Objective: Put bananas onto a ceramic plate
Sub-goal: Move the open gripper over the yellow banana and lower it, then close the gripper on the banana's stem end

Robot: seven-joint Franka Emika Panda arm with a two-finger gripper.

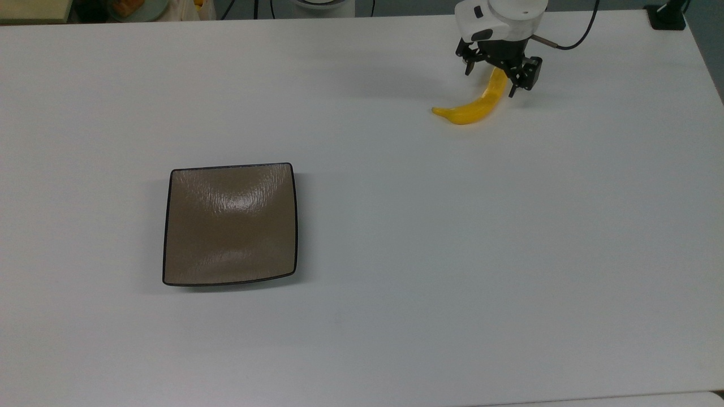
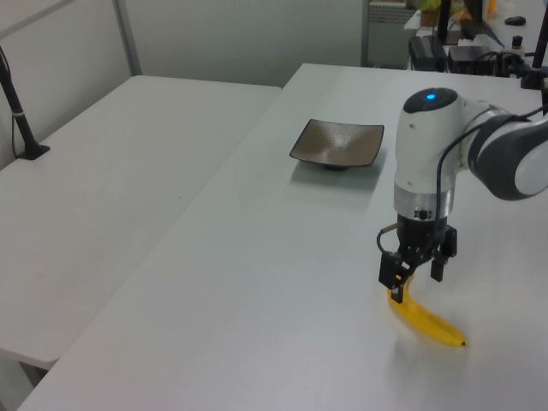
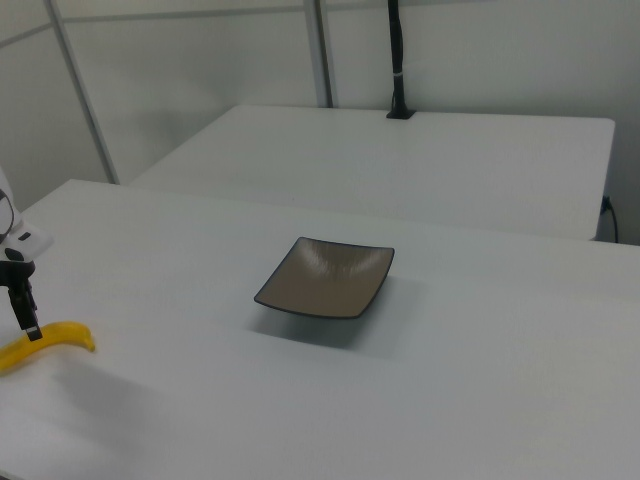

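Note:
Next, my gripper picks up the banana point(image 2: 406, 300) near its middle to set it on the square brown plate point(image 2: 336, 143).
The banana point(image 1: 472, 107) lies on the white table point(image 1: 396, 254) near the far right in the top view, curved and bright yellow. My gripper point(image 1: 491, 81) is open and low over its upper stem end, one finger on each side. In the left view the gripper point(image 2: 413, 277) straddles the banana point(image 2: 430, 322) the same way. One dark finger point(image 3: 27, 312) stands beside the banana point(image 3: 45, 343) at the right view's left edge. The square brown plate point(image 1: 229, 224) sits empty far off at the top view's left, also seen as plate point(image 2: 336, 143) and plate point(image 3: 325, 277).
A black post base point(image 1: 667, 17) stands at the table's far right corner in the top view. Clutter point(image 1: 130, 8) lies beyond the far edge at the top left. A second white table point(image 2: 103, 188) with a black post point(image 2: 21, 128) runs alongside.

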